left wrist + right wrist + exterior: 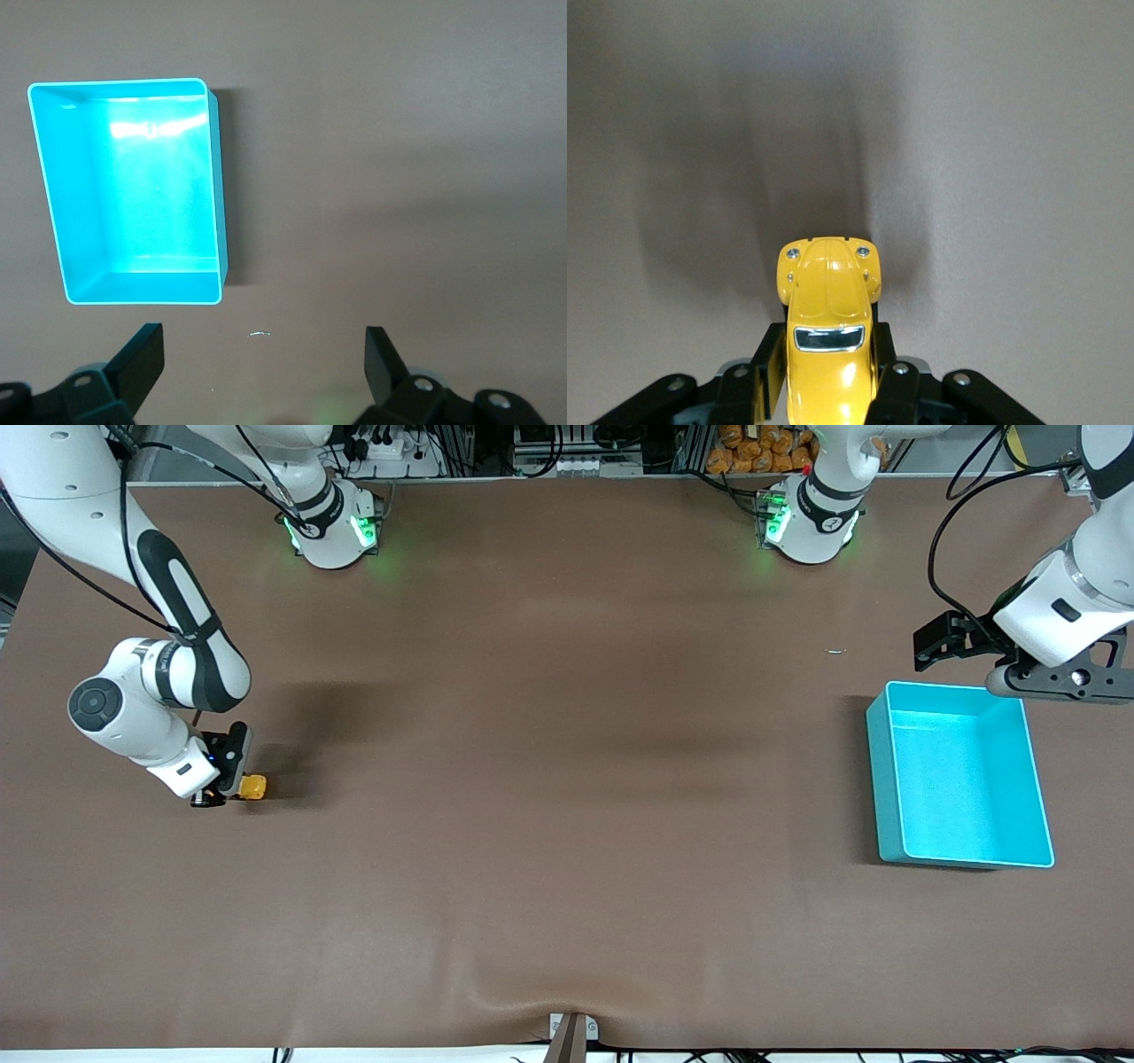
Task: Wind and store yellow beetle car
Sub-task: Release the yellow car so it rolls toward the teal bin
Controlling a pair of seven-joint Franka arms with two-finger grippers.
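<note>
The yellow beetle car's lower edge (253, 797) is on the tabletop, so the car would roll toward the teal bin if I opened my right gripper now, and I should open it.
The yellow beetle car (252, 786) is a tiny rounded toy on the brown table at the right arm's end. My right gripper (232, 790) is shut on it, low at the table. In the right wrist view the car (827, 310) sits between the black fingers (764, 370), its nose pointing away from the wrist. The turquoise bin (961, 776) stands empty at the left arm's end. My left gripper (943, 642) is open and empty, up over the table beside the bin's corner nearest the robots' bases. In the left wrist view the bin (133, 190) lies past the open fingers (142, 359).
A small pale speck (835, 651) lies on the table near the left gripper; it also shows in the left wrist view (259, 335). A clamp (571, 1036) sits at the table edge nearest the front camera. Both arm bases stand along the edge farthest from that camera.
</note>
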